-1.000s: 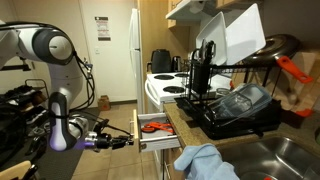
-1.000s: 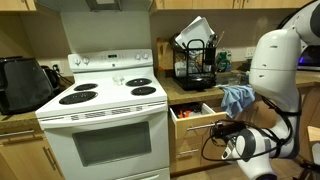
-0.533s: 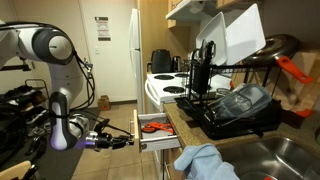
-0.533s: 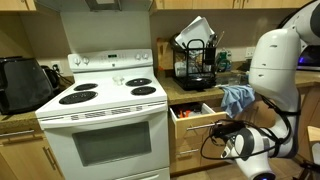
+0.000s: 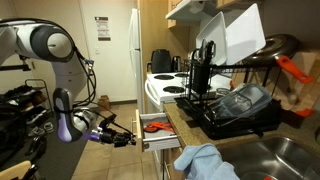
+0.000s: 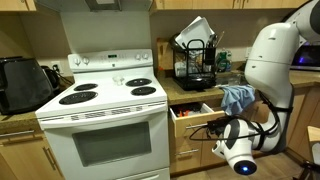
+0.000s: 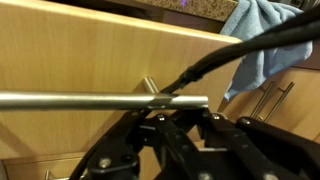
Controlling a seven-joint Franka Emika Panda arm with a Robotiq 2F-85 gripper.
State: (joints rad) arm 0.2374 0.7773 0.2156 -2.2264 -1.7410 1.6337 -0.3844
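I should let go of the drawer with my gripper now, because the drawer is pulled out and its inside is open above the red tool (image 5: 153, 127).
The kitchen drawer (image 5: 157, 137) (image 6: 193, 117) beside the stove stands pulled out, with a red tool (image 5: 153, 127) lying in it. My gripper (image 5: 129, 140) (image 6: 216, 144) is right at the drawer's wooden front (image 7: 90, 55). In the wrist view the metal handle bar (image 7: 90, 99) runs across just above my gripper (image 7: 168, 115). The jaws are shut, their tips pressed close under the bar near its right end. I cannot tell whether the bar is pinched between them or only touched.
A blue cloth (image 5: 205, 162) (image 6: 237, 98) (image 7: 262, 35) hangs over the counter edge above the drawer. A white stove (image 6: 105, 110) stands beside it, and a dish rack (image 5: 235, 105) (image 6: 195, 60) fills the counter. Lower cabinet handles (image 7: 268, 100) are to the right.
The arm has shifted its pose, keeping the shut gripper at the handle. The drawer itself has hardly moved.
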